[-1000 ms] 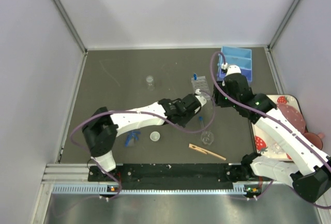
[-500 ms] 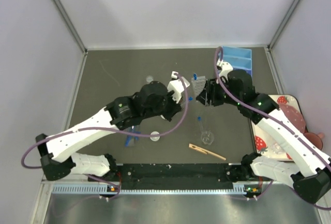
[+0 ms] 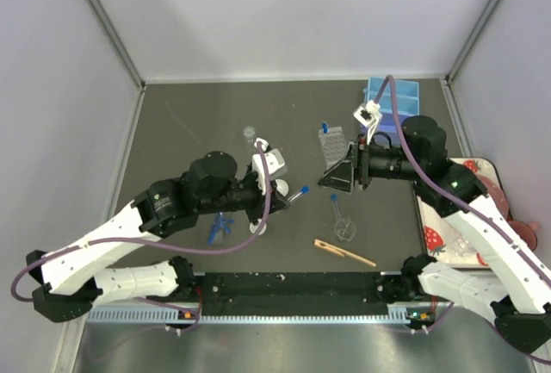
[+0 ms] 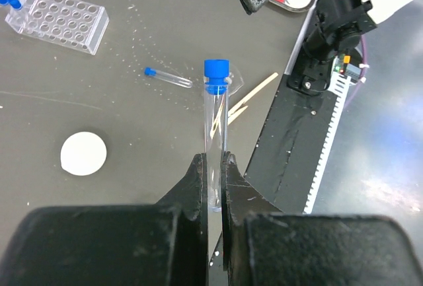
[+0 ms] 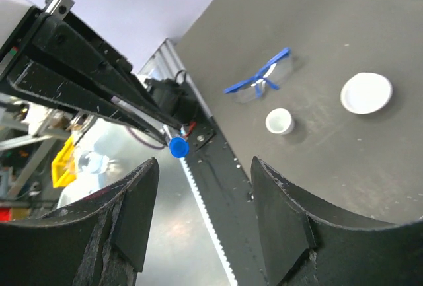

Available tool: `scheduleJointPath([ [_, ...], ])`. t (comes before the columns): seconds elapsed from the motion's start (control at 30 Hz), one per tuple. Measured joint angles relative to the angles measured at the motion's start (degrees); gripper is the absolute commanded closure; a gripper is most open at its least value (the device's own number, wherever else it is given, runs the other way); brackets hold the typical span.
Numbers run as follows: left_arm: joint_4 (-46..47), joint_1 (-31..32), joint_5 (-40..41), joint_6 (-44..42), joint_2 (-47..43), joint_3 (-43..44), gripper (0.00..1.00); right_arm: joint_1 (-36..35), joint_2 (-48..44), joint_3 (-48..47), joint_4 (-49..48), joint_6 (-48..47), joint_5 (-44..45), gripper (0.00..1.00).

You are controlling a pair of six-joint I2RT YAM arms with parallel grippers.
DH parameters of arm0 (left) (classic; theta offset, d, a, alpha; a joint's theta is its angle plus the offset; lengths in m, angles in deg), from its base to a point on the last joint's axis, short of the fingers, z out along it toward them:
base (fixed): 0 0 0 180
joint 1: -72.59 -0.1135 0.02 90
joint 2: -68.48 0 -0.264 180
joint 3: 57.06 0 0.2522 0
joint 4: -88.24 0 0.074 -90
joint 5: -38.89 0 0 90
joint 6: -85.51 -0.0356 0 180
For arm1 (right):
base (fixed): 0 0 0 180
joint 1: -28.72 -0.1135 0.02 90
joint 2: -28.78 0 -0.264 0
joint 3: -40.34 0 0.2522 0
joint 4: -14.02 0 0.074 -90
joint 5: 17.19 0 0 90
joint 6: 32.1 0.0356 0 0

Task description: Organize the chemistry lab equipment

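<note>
My right gripper is to grab the clear tube by its blue cap next. The tube's clear body then stays free to slide into the rack.
My left gripper is shut on a clear tube with a blue cap and holds it above the table, cap pointing right. My right gripper is open and empty, facing the tube's cap a short way off. The clear tube rack stands behind with two capped tubes in it. Another tube lies on the table. A beaker, a wooden clip and blue safety glasses lie near the front.
A second beaker stands at the back left. Two white round dishes lie under the left arm. A blue box sits at the back right. The strawberry-print tray is at the right edge.
My left gripper has drawn back from the rack toward the left, with the tube in it. My right gripper has moved up from the rack and now faces left toward the tube.
</note>
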State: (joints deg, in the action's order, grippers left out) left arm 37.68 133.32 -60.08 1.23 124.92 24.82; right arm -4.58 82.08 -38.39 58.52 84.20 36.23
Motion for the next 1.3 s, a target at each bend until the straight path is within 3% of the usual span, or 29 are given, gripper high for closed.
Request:
scheduleJointPath([
  [0.3, 0.4, 0.0, -3.9, -1.0, -3.1, -0.5, 1.00, -2.5, 1.6, 2.4, -5.7, 4.9, -8.2, 0.43],
  [0.67, 0.7, 0.0, -4.9, -1.3, -3.1, -0.9, 1.00, -9.0, 6.8, 2.7, -10.0, 6.8, -8.9, 0.53],
  [0.77, 0.7, 0.0, -4.9, -1.4, -3.1, -0.9, 1.00, -9.4, 7.0, 2.7, -10.5, 6.9, -8.8, 0.62],
  [0.9, 0.8, 0.0, -4.9, -1.4, -3.1, -0.9, 1.00, -9.4, 7.0, 2.7, -11.4, 7.1, -8.7, 0.83],
  [1.0, 0.7, -0.1, -4.5, -1.4, -3.0, -0.9, 1.00, -9.5, 7.0, 2.6, -11.9, 7.3, -8.9, 0.87],
  [1.07, 0.7, -0.1, -4.3, -1.4, -2.9, -0.9, 1.00, -9.6, 7.0, 2.7, -11.9, 7.3, -8.7, 1.00],
  [1.1, 0.7, -0.1, -4.1, -1.4, -2.9, -0.9, 1.00, -9.6, 7.1, 2.6, -11.9, 7.3, -8.5, 1.00],
  [1.17, 0.7, -0.1, -3.7, -1.4, -2.9, -0.9, 0.84, -9.6, 7.1, 2.6, -11.9, 7.3, -8.3, 1.00],
  [1.2, 0.6, -0.1, -3.5, -1.4, -2.9, -0.9, 0.60, -9.6, 7.1, 2.6, -11.9, 7.3, -8.1, 1.00],
  [1.27, 0.7, -0.1, -2.8, -1.7, -2.6, -0.9, 0.27, -9.7, 7.1, 2.6, -11.9, 7.3, -7.6, 1.00],
  [1.3, 0.8, -0.1, -2.0, -1.8, -2.3, -0.9, 0.01, -9.7, 7.1, 2.7, -11.9, 7.4, -7.5, 1.00],
])
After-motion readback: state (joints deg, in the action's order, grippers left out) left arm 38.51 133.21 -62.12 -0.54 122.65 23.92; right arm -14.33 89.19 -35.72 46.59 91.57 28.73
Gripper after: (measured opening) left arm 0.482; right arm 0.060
